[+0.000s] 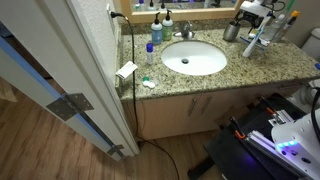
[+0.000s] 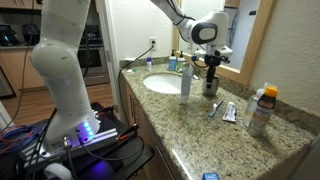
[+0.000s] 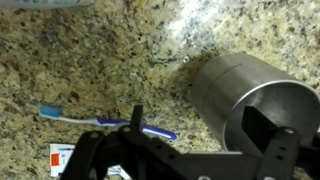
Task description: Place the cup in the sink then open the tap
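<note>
The cup's near side (image 3: pixel 217 114) is between my fingers, one inside the cup's opening and one over the counter, so my gripper will close on the cup.
The dark grey metal cup (image 3: pixel 235 90) stands on the speckled granite counter, beside the round white sink (image 1: pixel 195 60) in an exterior view (image 1: pixel 231 32) and beyond it in the other (image 2: pixel 211 86). My gripper (image 3: pixel 200 125) is open right at the cup's rim. One finger shows in front of the cup's mouth, and the other is outside its wall, over the counter. The gripper also shows in both exterior views (image 1: pixel 248 36) (image 2: pixel 210 74). The chrome tap (image 1: pixel 186 30) stands behind the sink (image 2: pixel 162 84).
A blue toothbrush (image 3: pixel 100 120) lies on the counter beside the cup. A clear bottle with a blue cap (image 2: pixel 185 82) stands at the basin's edge. A tube (image 2: pixel 230 112) and an orange-topped bottle (image 2: pixel 262 108) stand further along. More bottles (image 1: pixel 152 50) stand at the sink's other side.
</note>
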